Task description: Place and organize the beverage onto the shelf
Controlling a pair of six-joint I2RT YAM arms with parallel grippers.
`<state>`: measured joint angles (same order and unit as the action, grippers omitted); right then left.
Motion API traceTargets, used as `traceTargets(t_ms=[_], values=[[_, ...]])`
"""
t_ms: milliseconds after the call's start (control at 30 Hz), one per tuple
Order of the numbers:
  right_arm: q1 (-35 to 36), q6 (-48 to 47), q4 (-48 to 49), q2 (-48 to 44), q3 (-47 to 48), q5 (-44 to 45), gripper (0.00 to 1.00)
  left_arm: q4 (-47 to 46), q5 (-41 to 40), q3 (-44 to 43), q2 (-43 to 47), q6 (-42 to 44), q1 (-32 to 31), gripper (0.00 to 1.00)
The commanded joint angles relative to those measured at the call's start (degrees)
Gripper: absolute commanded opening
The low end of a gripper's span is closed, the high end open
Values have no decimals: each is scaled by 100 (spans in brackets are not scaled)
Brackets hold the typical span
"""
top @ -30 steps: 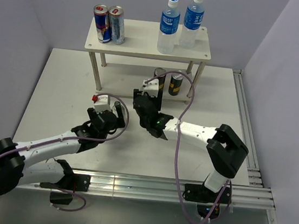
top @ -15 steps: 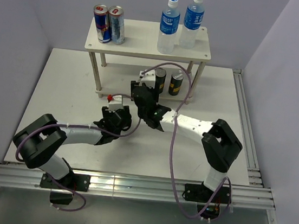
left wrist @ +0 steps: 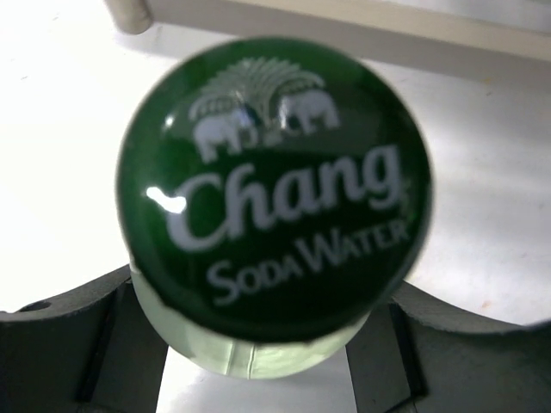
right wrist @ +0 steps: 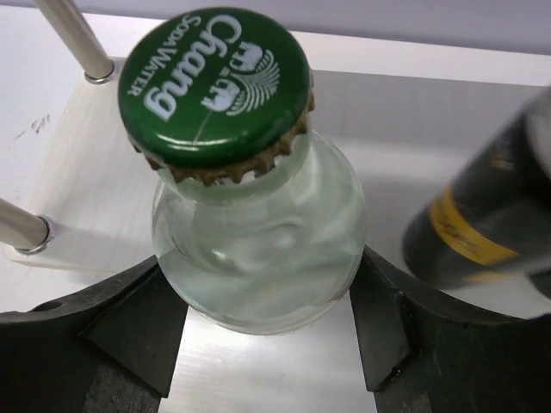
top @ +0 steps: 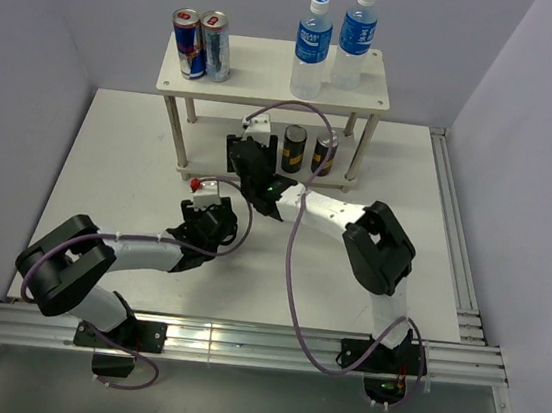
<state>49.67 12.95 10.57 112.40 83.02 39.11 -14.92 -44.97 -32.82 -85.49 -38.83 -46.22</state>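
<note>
The bottle's lower body hangs past the lower board's front edge, so the bottle would fall short if I opened now. My right gripper needs to move it about 5 cm outward and about 3 cm down onto that board first.
The shelf (top: 262, 74) stands at the back of the table. Two blue-labelled bottles (top: 312, 50) are on its top board at the right, and two dark cans (top: 293, 148) on its lower board. My right gripper (right wrist: 267, 327) is shut on a small green-capped bottle (right wrist: 258, 232) at the lower board (right wrist: 86, 172), left of a dark can (right wrist: 482, 215). My left gripper (left wrist: 267, 344) is shut on the other green-capped bottle (left wrist: 274, 185), over the table in front of the shelf (left wrist: 344, 21). From above, both grippers (top: 212, 221) (top: 252, 158) hide their bottles.
Two tall blue-and-silver cans (top: 201, 46) stand on the top board's left end. Thin shelf legs (right wrist: 77, 39) rise close to the right gripper's bottle. Grey walls close in the white table (top: 110, 166) on the left, back and right.
My left gripper has closed on its green-capped bottle after reaching in towards it. My right gripper has carried its bottle back and left, to the shelf's lower board.
</note>
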Motion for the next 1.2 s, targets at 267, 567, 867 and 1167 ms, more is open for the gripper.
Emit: traceTargets(t_ms=[267, 567, 867, 1167], values=[[-396, 384, 332, 897, 1515, -440, 0, 173, -258, 496, 1087, -371, -19, 0], [-476, 357, 262, 1223, 1814, -413, 0, 279, -258, 461, 1079, -441, -10, 0], [-467, 384, 235, 1039, 1542, -484, 90, 226, -223, 460, 1087, -477, -19, 0], [-248, 103, 464, 608, 1102, -194, 100, 217, -284, 496, 1166, -468, -10, 0]])
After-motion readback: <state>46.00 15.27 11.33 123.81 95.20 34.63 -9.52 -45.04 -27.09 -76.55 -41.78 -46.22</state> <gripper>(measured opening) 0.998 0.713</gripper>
